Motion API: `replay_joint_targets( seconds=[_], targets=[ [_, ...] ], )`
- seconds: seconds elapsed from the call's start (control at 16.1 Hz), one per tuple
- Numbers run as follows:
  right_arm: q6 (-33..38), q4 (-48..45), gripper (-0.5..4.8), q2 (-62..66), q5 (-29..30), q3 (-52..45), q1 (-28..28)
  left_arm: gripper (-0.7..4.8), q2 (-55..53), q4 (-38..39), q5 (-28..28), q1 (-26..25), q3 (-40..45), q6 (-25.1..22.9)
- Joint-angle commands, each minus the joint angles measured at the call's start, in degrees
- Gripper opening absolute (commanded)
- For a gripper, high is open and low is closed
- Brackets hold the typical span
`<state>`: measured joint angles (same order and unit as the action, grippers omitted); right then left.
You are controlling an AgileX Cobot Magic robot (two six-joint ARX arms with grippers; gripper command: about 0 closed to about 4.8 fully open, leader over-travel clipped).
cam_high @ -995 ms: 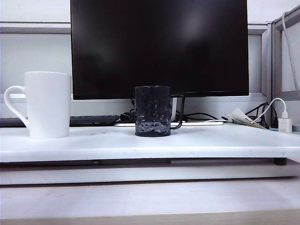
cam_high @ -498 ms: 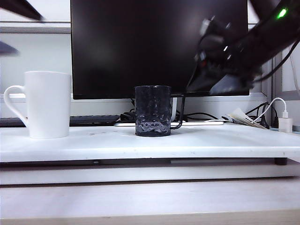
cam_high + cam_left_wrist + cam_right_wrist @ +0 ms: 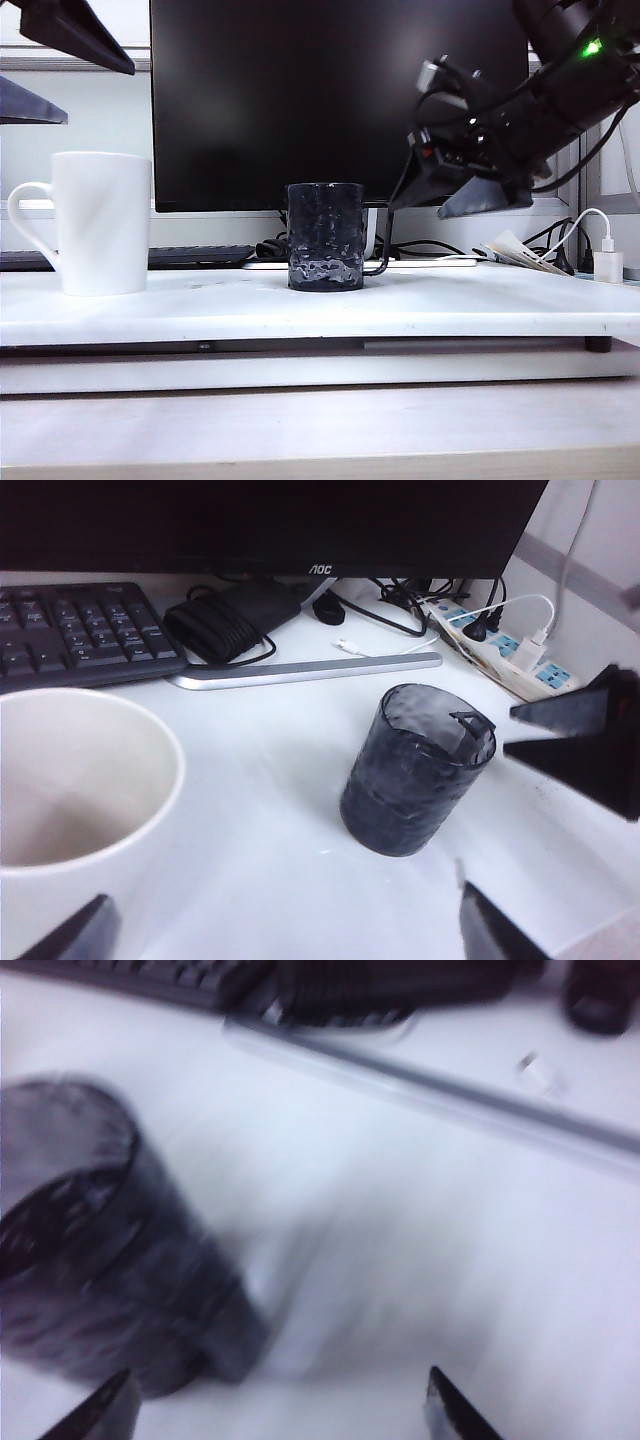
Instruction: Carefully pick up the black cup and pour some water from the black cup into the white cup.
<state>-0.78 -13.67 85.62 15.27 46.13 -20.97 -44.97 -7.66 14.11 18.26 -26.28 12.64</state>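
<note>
Next, my right gripper grabs the black cup by its handle (image 3: 385,245) to pour some water into the white cup (image 3: 100,225).
The black cup (image 3: 325,237) stands upright mid-table, and light (image 3: 325,268) glints low in its dimpled glass. The white cup (image 3: 100,225) stands at the left, its handle pointing left. My right gripper (image 3: 428,205) hangs open to the right of the black cup, slightly above its rim and apart from it. In the right wrist view the black cup (image 3: 100,1260) is blurred, off to one side of the open right gripper (image 3: 278,1405). My left gripper (image 3: 100,96) is open high above the white cup. The left wrist view shows the white cup (image 3: 80,780), the black cup (image 3: 415,770) and the left gripper (image 3: 285,930), which holds nothing.
A large dark monitor (image 3: 340,100) stands behind the cups on a flat silver base (image 3: 300,670). A keyboard (image 3: 70,630), a black power brick (image 3: 225,615) and a power strip (image 3: 510,645) with cables lie at the back. A white charger (image 3: 607,265) sits at the far right.
Both arms have come into the exterior view. The right gripper swung down from the upper right toward the black cup. The left gripper came in at the upper left. Neither cup has moved.
</note>
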Motion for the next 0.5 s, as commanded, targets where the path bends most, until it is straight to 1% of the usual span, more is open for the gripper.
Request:
replay_joint_targets(
  seconds=[0.06,0.25,0.37,0.44,0.5],
  targets=[
    [0.6,-2.6,3.67,0.2,1.0,-1.7,-1.2,4.79,0.1,-0.3,-0.2,0.0,-0.1,-0.3],
    [2.4,-11.2,3.63,5.2,1.0,-3.1,-1.8,4.79,0.1,0.3,-0.2,0.0,-0.1,-0.3],
    [5.3,-20.7,3.63,10.8,0.9,-3.1,-1.8,4.79,0.1,0.3,0.1,0.0,-0.1,-0.2],
    [5.3,-23.0,3.49,11.8,0.1,-3.1,-1.8,4.79,0.1,0.3,0.1,0.0,-0.1,-0.2],
    [5.3,-24.4,2.67,12.0,-0.2,-3.0,-1.8,4.79,0.1,0.4,0.1,0.0,-0.1,-0.3]
  ],
)
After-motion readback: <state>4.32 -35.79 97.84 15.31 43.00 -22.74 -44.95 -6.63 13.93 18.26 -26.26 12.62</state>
